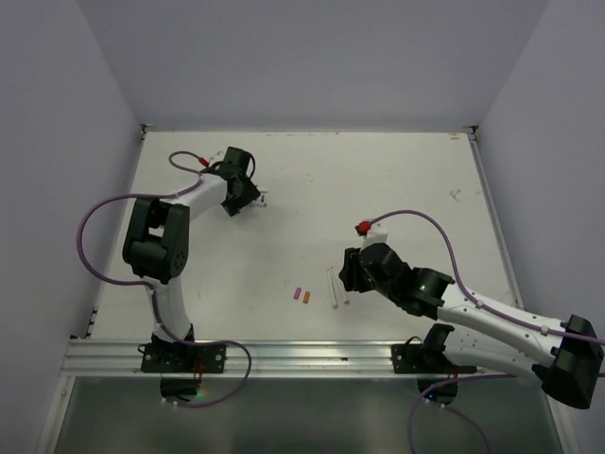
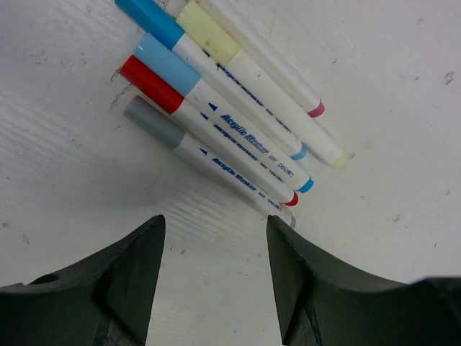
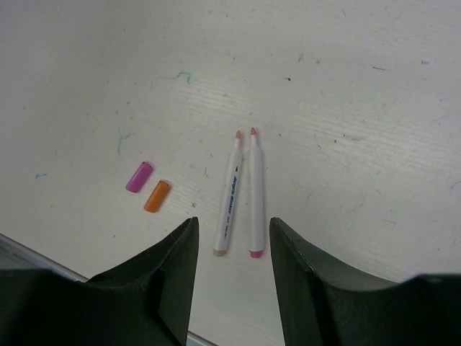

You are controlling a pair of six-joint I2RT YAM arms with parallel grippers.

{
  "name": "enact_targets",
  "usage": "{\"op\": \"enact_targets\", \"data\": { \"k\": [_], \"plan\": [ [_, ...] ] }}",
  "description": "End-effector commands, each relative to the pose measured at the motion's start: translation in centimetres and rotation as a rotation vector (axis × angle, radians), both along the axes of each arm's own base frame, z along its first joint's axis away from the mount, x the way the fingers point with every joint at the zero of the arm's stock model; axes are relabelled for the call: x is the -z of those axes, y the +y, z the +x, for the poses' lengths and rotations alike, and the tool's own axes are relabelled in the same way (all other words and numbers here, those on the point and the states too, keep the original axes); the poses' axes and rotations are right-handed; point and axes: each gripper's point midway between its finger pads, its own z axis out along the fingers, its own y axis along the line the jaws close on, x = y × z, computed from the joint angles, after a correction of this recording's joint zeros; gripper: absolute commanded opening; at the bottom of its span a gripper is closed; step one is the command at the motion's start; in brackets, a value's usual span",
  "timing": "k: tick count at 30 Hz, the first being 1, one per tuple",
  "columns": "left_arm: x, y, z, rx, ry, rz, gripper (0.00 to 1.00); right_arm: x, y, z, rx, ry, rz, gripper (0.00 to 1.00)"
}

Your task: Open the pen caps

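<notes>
The pen lies slantwise beyond my left gripper's fingers, so closing now would miss it. The left gripper should move about 3 cm to the left and about 2 cm down to the grey pen before it closes.
In the left wrist view several capped white pens lie side by side, with grey, red, light blue, blue and yellow caps on them. My left gripper is open and empty just short of the grey pen's tail. In the right wrist view two uncapped pens, one orange-tipped and one pink-tipped, lie parallel. A loose purple cap and a loose orange cap lie to their left. My right gripper is open and empty above the pens' tail ends.
In the top view the left gripper is toward the back left of the white table and the right gripper is near the front centre. The loose caps lie near the table's front rail. Purple cables loop beside both arms.
</notes>
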Motion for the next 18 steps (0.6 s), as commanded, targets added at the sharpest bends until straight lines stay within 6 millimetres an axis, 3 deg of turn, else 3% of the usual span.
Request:
{"op": "enact_targets", "data": {
  "k": [1, 18],
  "plan": [
    [-1.1, 1.0, 1.4, -0.077, -0.022, 0.009, 0.61, -0.3, -0.3, 0.3, 0.015, -0.019, 0.007, 0.48],
    [1.0, 2.5, 1.4, -0.146, 0.084, 0.101, 0.60, -0.6, -0.5, 0.3, 0.017, -0.032, 0.012, 0.48]
  ]
}}
